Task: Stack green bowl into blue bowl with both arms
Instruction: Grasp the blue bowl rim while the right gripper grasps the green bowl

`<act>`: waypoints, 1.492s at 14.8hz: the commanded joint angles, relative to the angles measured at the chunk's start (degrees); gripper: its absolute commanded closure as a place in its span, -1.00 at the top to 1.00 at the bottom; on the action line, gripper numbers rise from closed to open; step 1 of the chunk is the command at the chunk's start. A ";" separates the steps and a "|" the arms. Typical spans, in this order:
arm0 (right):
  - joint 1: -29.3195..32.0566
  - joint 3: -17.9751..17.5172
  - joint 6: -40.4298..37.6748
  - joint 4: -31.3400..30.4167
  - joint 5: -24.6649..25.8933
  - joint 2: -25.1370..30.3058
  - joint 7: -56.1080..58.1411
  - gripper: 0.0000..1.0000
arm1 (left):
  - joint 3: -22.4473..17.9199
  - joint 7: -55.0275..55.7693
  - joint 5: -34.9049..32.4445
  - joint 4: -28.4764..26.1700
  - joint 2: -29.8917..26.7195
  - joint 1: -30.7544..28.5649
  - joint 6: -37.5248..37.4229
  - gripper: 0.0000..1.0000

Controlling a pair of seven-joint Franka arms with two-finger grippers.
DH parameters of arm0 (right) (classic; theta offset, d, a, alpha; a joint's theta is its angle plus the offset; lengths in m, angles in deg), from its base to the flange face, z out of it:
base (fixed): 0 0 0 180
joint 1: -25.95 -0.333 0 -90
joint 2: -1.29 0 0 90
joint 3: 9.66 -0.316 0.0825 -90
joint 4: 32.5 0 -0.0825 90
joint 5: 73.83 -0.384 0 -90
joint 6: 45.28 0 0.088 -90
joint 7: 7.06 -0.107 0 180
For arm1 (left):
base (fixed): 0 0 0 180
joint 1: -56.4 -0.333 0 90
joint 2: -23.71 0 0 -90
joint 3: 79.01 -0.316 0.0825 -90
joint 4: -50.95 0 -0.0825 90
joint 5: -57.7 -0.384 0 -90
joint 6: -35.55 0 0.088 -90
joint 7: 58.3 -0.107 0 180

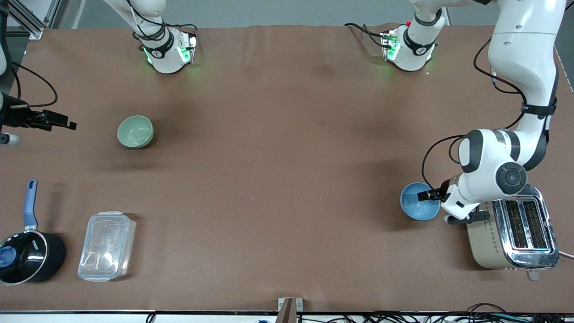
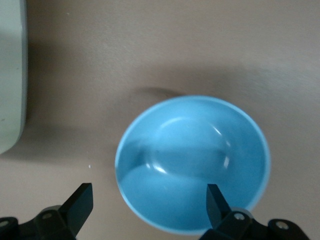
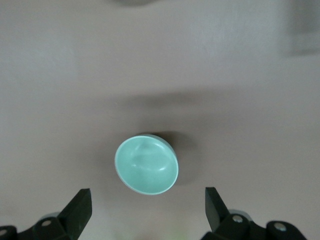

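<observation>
I will grab the blue bowl by its rim with my left gripper next. The inside of the bowl then stays free for the green bowl.
The pale green bowl point(image 1: 135, 131) sits upright on the brown table toward the right arm's end; it also shows in the right wrist view point(image 3: 146, 164). My right gripper point(image 3: 147, 205) is open and empty, high in the air, and enters the front view point(image 1: 60, 121) at the edge beside the green bowl. The sky-blue bowl point(image 1: 417, 204) sits next to the toaster at the left arm's end. My left gripper point(image 1: 429, 197) is open and low over the blue bowl point(image 2: 195, 160). In the left wrist view point(image 2: 149, 202) its jaws straddle the bowl's rim, one finger over the inside.
A silver and beige toaster point(image 1: 515, 233) stands right beside the blue bowl, under the left arm's wrist. A black saucepan with a blue handle point(image 1: 27, 255) and a clear plastic container point(image 1: 106, 246) sit near the front edge at the right arm's end.
</observation>
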 commanded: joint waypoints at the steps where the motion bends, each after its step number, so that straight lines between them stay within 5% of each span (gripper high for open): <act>1: 3.62 -0.91 7.55 -7.54 -4.68 -3.02 7.04 0.99 | -0.09 0.89 -1.46 0.08 1.39 -1.11 1.98 0.98; 3: 4.94 -0.91 9.42 -7.74 -5.13 -8.28 10.56 0.96 | -0.09 0.89 -1.46 0.17 2.26 -0.94 1.98 0.86; 9: 8.64 -0.91 12.76 -7.82 -14.17 -20.43 22.25 0.83 | 0.17 5.72 -1.29 0.52 3.94 -0.85 1.98 -0.49; 12: 8.64 -0.91 12.41 -7.82 -15.24 -20.97 22.71 0.47 | 0.44 6.69 -0.67 0.96 3.94 -0.14 1.98 -0.98; 16: 8.38 -0.91 9.17 -7.91 -15.24 -20.27 22.97 -0.84 | 3.85 10.02 -0.15 1.93 2.89 -0.49 1.90 -1.00; 22: 7.67 -1.17 4.95 -7.56 -15.24 -16.06 21.57 -0.99 | 12.38 22.22 -0.41 3.16 -0.02 -0.14 1.11 -1.00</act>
